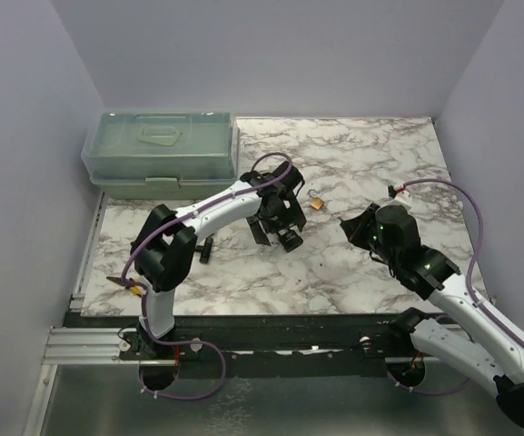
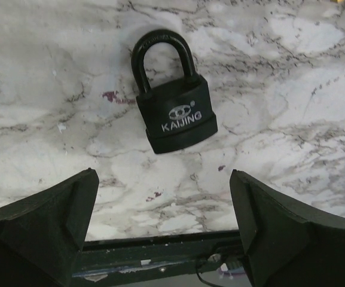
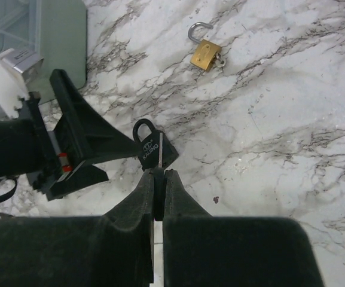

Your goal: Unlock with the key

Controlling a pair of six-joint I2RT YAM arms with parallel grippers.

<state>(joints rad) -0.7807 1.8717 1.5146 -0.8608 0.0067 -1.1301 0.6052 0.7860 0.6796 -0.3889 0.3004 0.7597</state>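
My left gripper grabs the black padlock [image 2: 175, 110] by the sides of its body next, which leaves the padlock's keyhole end and shackle free to unlock.
A black padlock [image 2: 175, 110] marked KAIJING lies flat on the marble table [image 2: 292, 89], shackle shut. My left gripper [image 2: 163, 176] hangs above it, open wide, with nothing between its fingers. In the top view this gripper [image 1: 278, 232] sits mid-table and covers only the lock's shackle end. My right gripper [image 3: 159, 173] is shut on the key [image 3: 160, 149]. The key's black head is pinched between the fingertips and its thin blade points at the black padlock [image 3: 154, 146], a short way off. From above, the right gripper [image 1: 352, 224] is to the right of the left one.
A small brass padlock [image 1: 317, 202] with an open shackle lies behind the grippers, also in the right wrist view [image 3: 205, 55]. A green plastic toolbox [image 1: 162, 150] stands back left. Yellow-handled pliers [image 1: 125, 284] and a black T-shaped piece [image 1: 205, 250] lie by the left arm.
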